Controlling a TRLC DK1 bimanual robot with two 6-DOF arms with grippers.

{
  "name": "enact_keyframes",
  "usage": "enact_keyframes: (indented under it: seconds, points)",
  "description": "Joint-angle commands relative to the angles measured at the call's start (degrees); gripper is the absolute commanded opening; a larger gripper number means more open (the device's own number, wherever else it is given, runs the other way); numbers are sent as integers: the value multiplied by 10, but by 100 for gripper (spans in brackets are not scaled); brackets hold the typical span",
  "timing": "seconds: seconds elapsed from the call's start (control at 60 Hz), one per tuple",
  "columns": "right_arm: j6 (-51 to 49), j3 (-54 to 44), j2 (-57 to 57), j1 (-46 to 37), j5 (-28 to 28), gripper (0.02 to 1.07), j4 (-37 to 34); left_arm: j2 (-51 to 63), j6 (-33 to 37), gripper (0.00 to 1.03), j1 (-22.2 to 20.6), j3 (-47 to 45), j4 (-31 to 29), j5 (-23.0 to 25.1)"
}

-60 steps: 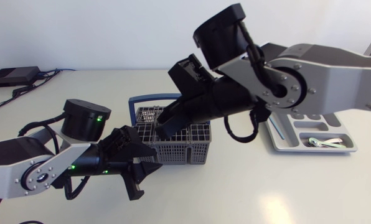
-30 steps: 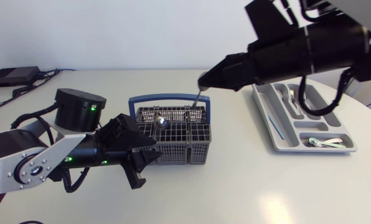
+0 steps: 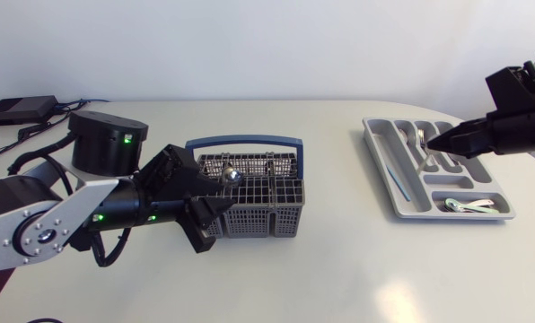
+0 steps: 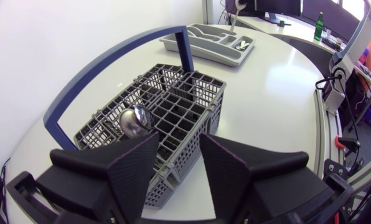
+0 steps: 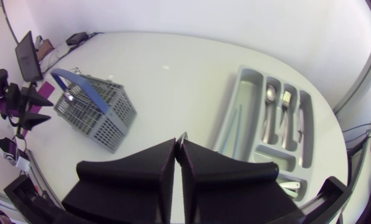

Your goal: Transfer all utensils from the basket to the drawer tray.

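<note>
I should next use my left gripper to grab the metal spoon by its bowl above the bars, because the basket's grid closes around the spoon's handle.
A grey wire basket with a blue handle stands mid-table, a metal spoon upright in it. My left gripper is open at the basket's front left corner; in its wrist view the basket and spoon lie just ahead of the left gripper. Over the grey drawer tray my right gripper is shut on a thin metal utensil that hangs towards the compartments. The utensil's thin handle shows below the closed right gripper.
The tray holds a spoon, a fork, a long thin piece and a small utensil in its front compartment. A black box with cables sits at the table's far left.
My right arm has swung from over the basket to above the tray, carrying the thin utensil. My left gripper has edged closer to the basket.
</note>
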Motion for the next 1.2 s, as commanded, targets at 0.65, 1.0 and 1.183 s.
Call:
enact_keyframes:
  seconds: [0.65,1.0,1.183]
  points:
    - [-168,-89,206,-163,243,8,251,23,-27,49,-19,30,-1,-35]
    - [-143,-106,268,-111,299,41,304,17,-29,49,-19,26,-2,-35]
    - [-128,-112,244,-83,306,93,305,16,-29,49,-18,25,0,-35]
